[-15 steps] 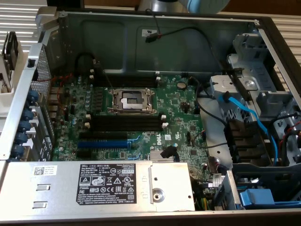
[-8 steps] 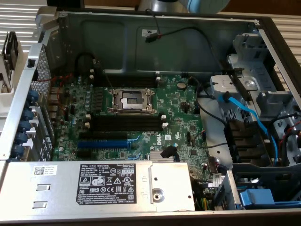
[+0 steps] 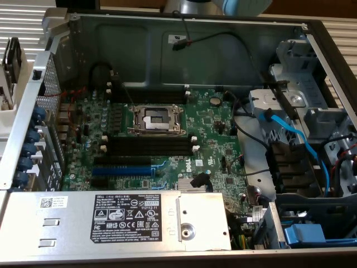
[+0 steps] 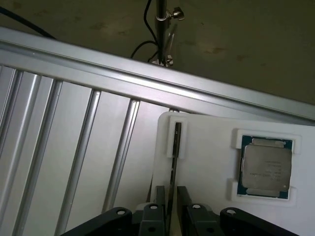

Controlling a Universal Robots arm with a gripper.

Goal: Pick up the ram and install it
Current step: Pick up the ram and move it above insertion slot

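Note:
The white holder's slot closes around the ram's end, so the gripper should next grab the ram by its bare part clear of that slot (image 4: 170,202).
The ram (image 4: 173,157) is a thin dark stick standing on edge in a slot of a white holder (image 4: 206,142). My gripper (image 4: 171,196) is open, with one finger on each side of the stick's near end; the fingers (image 4: 159,199) stand close to it and a narrow gap shows on each side. In the exterior view, the open computer case holds the green motherboard (image 3: 212,128), with long black memory slots (image 3: 148,146) below the CPU socket (image 3: 155,119). No stick stands in these slots.
A processor chip (image 4: 266,169) sits in another recess of the white holder. The holder lies on a ribbed aluminium table (image 4: 74,147). In the case are a blue expansion slot (image 3: 121,170), the power supply (image 3: 111,220), blue cables (image 3: 290,134) and drive bays at the exterior view's right.

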